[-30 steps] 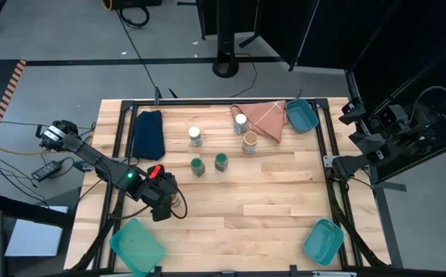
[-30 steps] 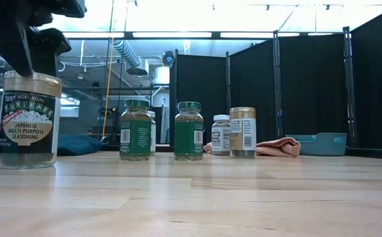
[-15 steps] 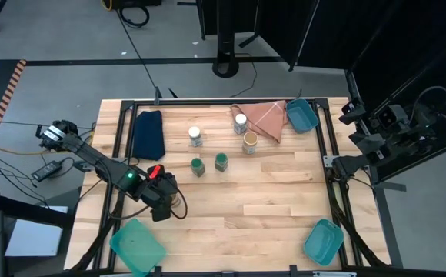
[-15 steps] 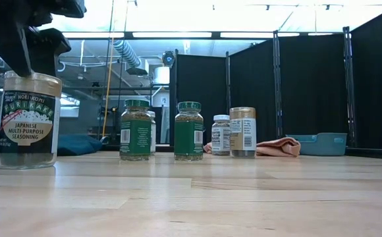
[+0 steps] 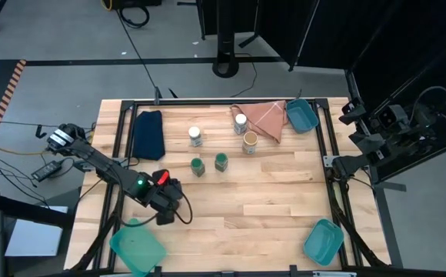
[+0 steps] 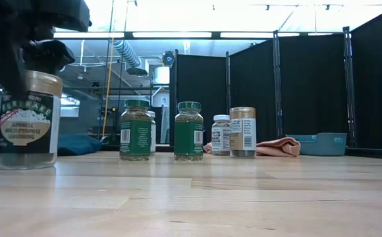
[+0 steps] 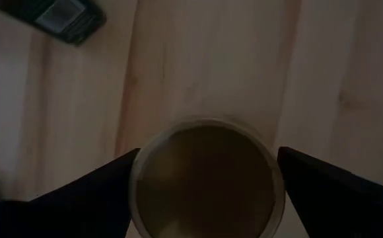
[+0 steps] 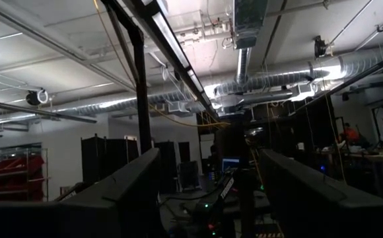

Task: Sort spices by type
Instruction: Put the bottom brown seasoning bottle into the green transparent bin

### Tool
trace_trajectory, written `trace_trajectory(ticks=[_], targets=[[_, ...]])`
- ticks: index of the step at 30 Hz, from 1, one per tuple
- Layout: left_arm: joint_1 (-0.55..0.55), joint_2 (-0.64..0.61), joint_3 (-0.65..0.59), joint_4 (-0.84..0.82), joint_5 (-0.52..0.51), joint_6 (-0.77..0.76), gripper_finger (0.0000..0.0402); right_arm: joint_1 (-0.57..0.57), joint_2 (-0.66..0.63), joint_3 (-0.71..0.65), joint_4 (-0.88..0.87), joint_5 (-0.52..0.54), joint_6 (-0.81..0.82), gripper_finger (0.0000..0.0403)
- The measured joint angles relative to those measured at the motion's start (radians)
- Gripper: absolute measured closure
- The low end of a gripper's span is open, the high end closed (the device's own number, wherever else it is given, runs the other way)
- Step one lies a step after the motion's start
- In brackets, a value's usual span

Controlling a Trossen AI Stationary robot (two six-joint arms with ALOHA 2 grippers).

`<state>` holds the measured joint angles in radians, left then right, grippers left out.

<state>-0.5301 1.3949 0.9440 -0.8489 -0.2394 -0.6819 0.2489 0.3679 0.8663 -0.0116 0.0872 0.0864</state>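
The tan-lidded jar should be grabbed by its lid [image 7: 206,185] with my left gripper next, and then I will sort this spice into the teal bin.
A tan-lidded spice jar [image 6: 27,118] stands upright on its base at the near left of the table. My left gripper [image 7: 208,155] points down over it, open, with a finger on each side of the tan lid [image 7: 207,178]. In the high view the gripper [image 5: 167,212] hides this jar. Farther back stand two green-lidded jars [image 5: 198,166] [image 5: 221,161], two white-lidded jars [image 5: 196,136] [image 5: 241,122] and another tan-lidded jar [image 5: 250,141]. My right gripper [image 8: 208,198] is off the table's right side, points up at the ceiling and is open on nothing. My left gripper comes at the tan-lidded jar from above, a finger [image 7: 92,192] on each side of the lid's rim [image 7: 139,165]. One finger [image 6: 10,72] covers the lid's left part in the low view. Whether either finger touches the jar, I cannot tell.
A navy folded cloth [image 5: 148,133] lies at the far left and a pink cloth [image 5: 265,117] at the far right. Teal bins sit at the far right corner [image 5: 302,115], the near left corner [image 5: 137,245] and the near right corner [image 5: 323,241].
My left gripper has sunk over the tan-lidded jar and shifted a little toward the table's near edge. In the low view one finger now stands in front of the lid's left part.
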Motion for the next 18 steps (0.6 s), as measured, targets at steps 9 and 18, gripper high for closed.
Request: trace_trajectory(ticks=[9, 18], targets=[[0.0, 0.0, 0.0, 0.034, 0.018, -0.002, 0.0075, 0.0, 0.0, 0.0, -0.003, 0.0, 0.0, 0.0139], [0.0, -0.001, 0.0, 0.038, 0.033, -0.008, 0.0139, 0.0, 0.0, 0.0, -0.007, 0.0, 0.0, 0.0139]])
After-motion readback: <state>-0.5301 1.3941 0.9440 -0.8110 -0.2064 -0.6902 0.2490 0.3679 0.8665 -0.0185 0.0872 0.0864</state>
